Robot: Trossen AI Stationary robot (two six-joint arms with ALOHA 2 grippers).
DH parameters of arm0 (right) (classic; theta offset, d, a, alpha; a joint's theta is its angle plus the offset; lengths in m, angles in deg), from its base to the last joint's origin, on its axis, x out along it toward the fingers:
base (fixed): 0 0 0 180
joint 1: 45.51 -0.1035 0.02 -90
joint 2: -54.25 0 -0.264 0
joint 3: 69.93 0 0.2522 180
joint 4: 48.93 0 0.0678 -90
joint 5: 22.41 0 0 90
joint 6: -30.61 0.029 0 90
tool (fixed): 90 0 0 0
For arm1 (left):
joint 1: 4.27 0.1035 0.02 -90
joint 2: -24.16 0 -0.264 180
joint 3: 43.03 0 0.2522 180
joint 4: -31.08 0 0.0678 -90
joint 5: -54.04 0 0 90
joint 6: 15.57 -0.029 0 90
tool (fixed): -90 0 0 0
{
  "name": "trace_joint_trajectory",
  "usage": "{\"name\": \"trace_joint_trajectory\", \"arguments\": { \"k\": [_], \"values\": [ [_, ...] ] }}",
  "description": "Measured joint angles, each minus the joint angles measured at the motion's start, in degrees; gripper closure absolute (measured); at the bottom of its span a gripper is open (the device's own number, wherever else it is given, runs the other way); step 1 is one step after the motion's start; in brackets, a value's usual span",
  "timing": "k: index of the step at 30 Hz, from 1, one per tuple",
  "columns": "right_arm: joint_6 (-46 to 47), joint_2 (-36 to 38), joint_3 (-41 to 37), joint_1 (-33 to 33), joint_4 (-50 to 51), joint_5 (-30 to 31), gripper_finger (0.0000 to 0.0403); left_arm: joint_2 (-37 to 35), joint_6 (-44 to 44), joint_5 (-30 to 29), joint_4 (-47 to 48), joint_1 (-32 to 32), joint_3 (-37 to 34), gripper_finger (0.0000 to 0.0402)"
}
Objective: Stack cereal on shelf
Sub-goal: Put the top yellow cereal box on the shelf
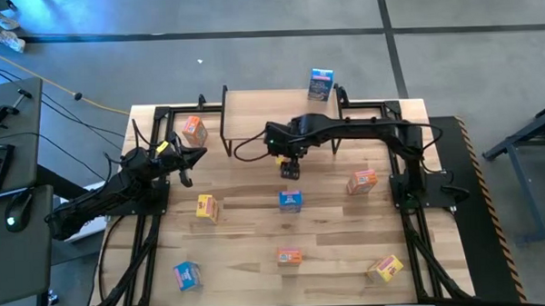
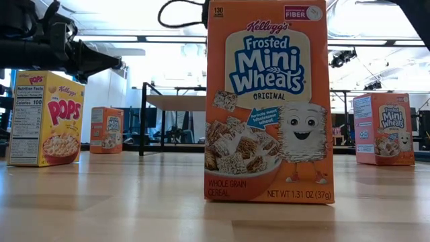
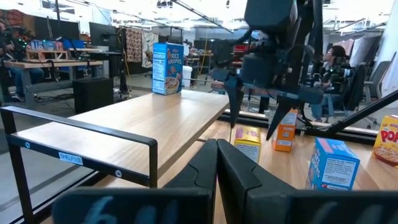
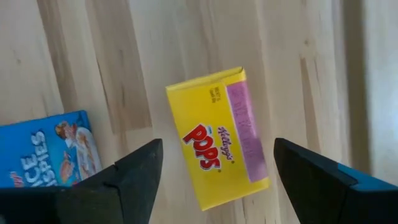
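My right gripper should grab the yellow Pops box by its pink-striped top end (image 1: pixel 279 159) next, to stack the box on the shelf (image 1: pixel 280 112) beside the blue box.
The shelf (image 1: pixel 280 112) stands at the table's far middle, and one blue cereal box (image 1: pixel 321 83) stands upright on its far right corner; box and shelf also show in the left wrist view (image 3: pixel 166 60), (image 3: pixel 124 124). My right gripper (image 1: pixel 289 166) hangs open, pointing down, just in front of the shelf. A yellow Pops box (image 4: pixel 217 140) rests on the table below it, between the two fingers (image 4: pixel 140 171) without touching them. My left gripper (image 1: pixel 189 160) is shut and empty at the shelf's left end.
Other boxes stand about the table: orange (image 1: pixel 194 130) left of the shelf, yellow (image 1: pixel 207 208), blue (image 1: pixel 290 200), orange (image 1: pixel 362 181), orange (image 1: pixel 289 256), blue (image 1: pixel 187 275), yellow (image 1: pixel 384 268). The blue one (image 4: pixel 46 149) lies close beside the yellow Pops box.
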Motion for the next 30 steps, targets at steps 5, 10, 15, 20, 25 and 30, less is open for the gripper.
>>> {"name": "trace_joint_trajectory", "arguments": {
  "k": [5,10,15,20,25,30],
  "values": [
    [-1.6,-0.6,-0.7,0.1,-1.5,1.6,0.0119,0.0,0.0,-0.1,0.0,0.0,0.0,0.0399],
    [-1.9,-1.7,-0.7,0.1,-2.1,1.5,0.0119,0.0,0.0,-0.1,0.3,0.0,0.0,0.0399],
    [-1.8,-2.7,-0.7,0.1,-1.6,1.5,0.0135,0.0,0.1,-0.1,0.4,0.0,0.0,0.0399],
    [-0.3,-2.6,-0.7,0.1,-2.7,0.9,0.017,0.0,0.0,-0.1,0.4,0.0,0.0,0.0399],
    [0.5,-2.6,-0.6,0.2,-2.3,-0.3,0.0213,0.0,-0.4,-0.3,0.4,0.0,0.0,0.0399],
    [0.6,-2.6,-0.6,0.2,-2.4,-0.4,0.0241,0.0,-0.1,-0.3,0.5,0.0,0.0,0.0399]
  ]
}}
